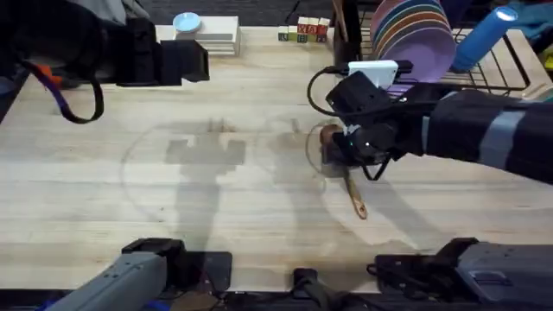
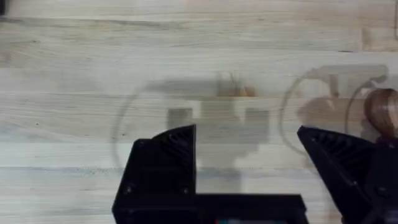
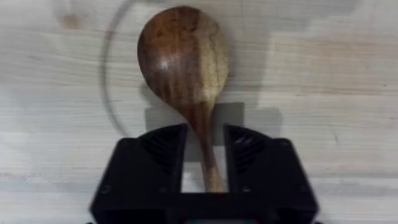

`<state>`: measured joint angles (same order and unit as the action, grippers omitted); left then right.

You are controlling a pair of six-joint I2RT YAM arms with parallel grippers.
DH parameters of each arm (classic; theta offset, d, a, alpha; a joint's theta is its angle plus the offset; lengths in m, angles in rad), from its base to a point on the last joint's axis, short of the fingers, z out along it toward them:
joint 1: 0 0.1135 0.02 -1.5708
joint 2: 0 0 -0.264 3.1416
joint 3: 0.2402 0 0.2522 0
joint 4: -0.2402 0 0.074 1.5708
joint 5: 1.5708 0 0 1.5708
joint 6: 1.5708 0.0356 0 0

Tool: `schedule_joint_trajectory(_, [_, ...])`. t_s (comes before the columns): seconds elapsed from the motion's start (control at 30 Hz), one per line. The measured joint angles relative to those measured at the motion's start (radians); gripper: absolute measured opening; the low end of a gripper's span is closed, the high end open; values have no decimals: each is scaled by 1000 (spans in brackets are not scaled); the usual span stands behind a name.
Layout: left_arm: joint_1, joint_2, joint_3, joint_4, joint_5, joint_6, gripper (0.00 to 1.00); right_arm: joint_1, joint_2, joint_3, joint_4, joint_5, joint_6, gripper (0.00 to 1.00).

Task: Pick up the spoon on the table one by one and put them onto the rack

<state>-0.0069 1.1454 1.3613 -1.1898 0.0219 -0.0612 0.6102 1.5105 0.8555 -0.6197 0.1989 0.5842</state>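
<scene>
My right gripper grabs the brown wooden spoon by its slim handle just behind the spoon's bowl next, to put the spoon onto the rack.
A brown wooden spoon [image 1: 350,186] lies flat on the table [image 1: 173,199], its dark bowl [image 3: 181,53] away from me and its handle tip toward the front edge. My right gripper [image 1: 341,151] is down over the spoon's neck. Its black fingers [image 3: 155,155] stand narrowly open on either side of the handle [image 3: 205,143], with a thin gap showing on each side. My left gripper [image 2: 245,155] hangs open and holds nothing, high over the table's left half; the spoon's bowl [image 2: 382,112] shows off to its side. The black wire rack [image 1: 497,73] stands at the back right.
Purple, orange and teal plates [image 1: 415,34] stand in the rack, beside a blue bottle [image 1: 484,39]. Small lettered blocks [image 1: 302,33] sit at the back centre. A white stack with a blue lid [image 1: 207,33] sits at the back left.
</scene>
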Motion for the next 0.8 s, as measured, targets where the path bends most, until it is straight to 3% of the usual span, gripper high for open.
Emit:
schedule_joint_trajectory(0.23, [0, 0, 0, 0, 0, 0, 993, -1, 2, 4, -2, 24, 0, 47])
schedule_joint_trajectory(0.57, [0, 0, 0, 0, 0, 0, 993, -1, 40, 64, -66, 6, -36, 38])
schedule_joint_trajectory(0.8, [0, 0, 0, 0, 0, 0, 993, -1, 50, 199, -95, -9, -122, 30])
